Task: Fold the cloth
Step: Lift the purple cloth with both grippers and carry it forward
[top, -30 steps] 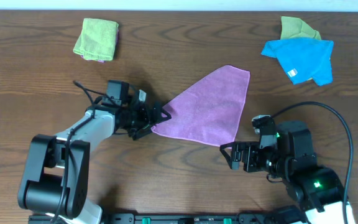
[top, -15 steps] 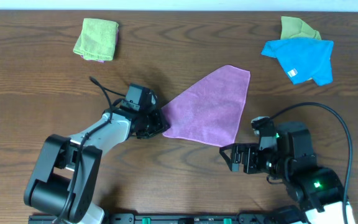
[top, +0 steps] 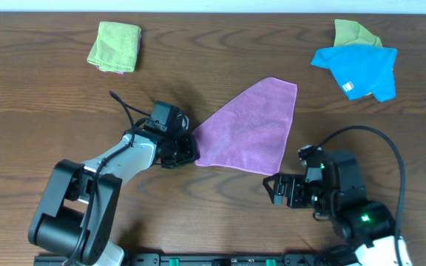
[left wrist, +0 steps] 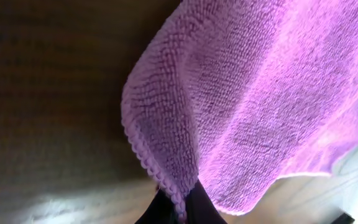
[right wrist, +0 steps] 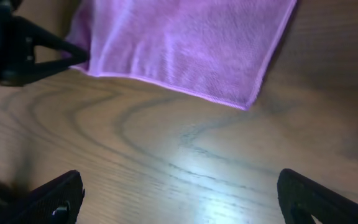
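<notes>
The purple cloth (top: 248, 129) needs to be spread and folded, so my right gripper needs to grab it at its free near corner (top: 276, 172), opposite my left gripper's corner.
The purple cloth (top: 248, 129) lies in a triangle in the middle of the table, its long edge running up to the right. My left gripper (top: 192, 150) is shut on the cloth's left corner (left wrist: 166, 168); in the left wrist view the black fingertips (left wrist: 199, 208) pinch the stitched hem. My right gripper (top: 275, 188) stands open just below the cloth's lower right corner (right wrist: 248, 102), apart from it. Its two fingers (right wrist: 51, 202) frame bare wood in the right wrist view, nothing between them.
A folded green cloth (top: 115, 46) lies at the back left. A blue cloth (top: 357, 70) and another green cloth (top: 353, 33) lie at the back right. The left arm (top: 117, 159) stretches in from the lower left.
My left gripper moved right onto the cloth's left corner and shut on it. The right gripper shifted slightly; its jaws stayed open.
</notes>
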Available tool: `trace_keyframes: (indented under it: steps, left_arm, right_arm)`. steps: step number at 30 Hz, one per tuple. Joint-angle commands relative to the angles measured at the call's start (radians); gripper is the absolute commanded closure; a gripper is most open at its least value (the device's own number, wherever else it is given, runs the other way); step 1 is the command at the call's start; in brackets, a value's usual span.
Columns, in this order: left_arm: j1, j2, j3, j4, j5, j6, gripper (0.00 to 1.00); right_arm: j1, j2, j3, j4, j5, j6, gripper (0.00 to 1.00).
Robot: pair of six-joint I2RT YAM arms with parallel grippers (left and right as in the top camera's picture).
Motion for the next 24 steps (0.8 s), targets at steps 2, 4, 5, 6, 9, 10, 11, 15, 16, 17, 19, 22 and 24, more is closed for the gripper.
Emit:
trace_keyframes:
  steps: [2, 4, 5, 6, 9, 10, 11, 15, 16, 17, 19, 22, 24]
  left_arm:
    - [-0.003, -0.071, -0.002, -0.03, 0.02, 0.04, 0.94]
    - [-0.003, -0.108, -0.002, -0.048, 0.022, 0.04, 0.94]
    - [-0.003, -0.124, -0.002, -0.055, 0.022, 0.04, 0.94]
    - [-0.003, -0.138, -0.002, -0.064, 0.024, 0.04, 0.94]
    - [-0.003, -0.18, -0.002, -0.1, 0.023, 0.04, 0.94]
    - [-0.003, -0.19, -0.002, -0.109, 0.023, 0.04, 0.94]
    - [-0.003, -0.202, -0.002, -0.119, 0.023, 0.04, 0.94]
    - [-0.003, -0.23, -0.002, -0.134, 0.024, 0.04, 0.94]
    - [-0.003, -0.234, -0.002, -0.134, 0.026, 0.04, 0.94]
    - [-0.003, -0.238, -0.002, -0.134, 0.03, 0.04, 0.94]
    - [-0.003, -0.24, -0.002, -0.136, 0.044, 0.04, 0.94]
    - [-0.003, -0.24, -0.002, -0.153, 0.049, 0.04, 0.94]
    - [-0.003, -0.24, -0.002, -0.164, 0.05, 0.048, 0.94]
  right_arm:
    - [-0.009, -0.004, -0.095, 0.089, -0.011, 0.105, 0.01]
    - [-0.009, -0.004, -0.145, 0.158, -0.011, 0.158, 0.01]
    - [-0.009, -0.004, -0.166, 0.192, -0.011, 0.178, 0.03]
    - [-0.009, -0.004, -0.183, 0.22, -0.011, 0.198, 0.06]
    - [-0.009, -0.004, -0.241, 0.308, -0.011, 0.266, 0.12]
    - [-0.009, -0.001, -0.257, 0.33, -0.011, 0.284, 0.13]
    - [-0.009, 0.002, -0.274, 0.353, -0.011, 0.302, 0.13]
    - [-0.009, 0.027, -0.32, 0.435, -0.007, 0.345, 0.13]
    - [-0.009, 0.035, -0.328, 0.451, -0.002, 0.351, 0.13]
    - [-0.009, 0.045, -0.336, 0.472, 0.008, 0.363, 0.13]
    - [-0.009, 0.072, -0.351, 0.52, 0.031, 0.386, 0.13]
    - [-0.009, 0.106, -0.357, 0.573, 0.05, 0.407, 0.13]
    - [-0.009, 0.132, -0.357, 0.606, 0.065, 0.408, 0.13]
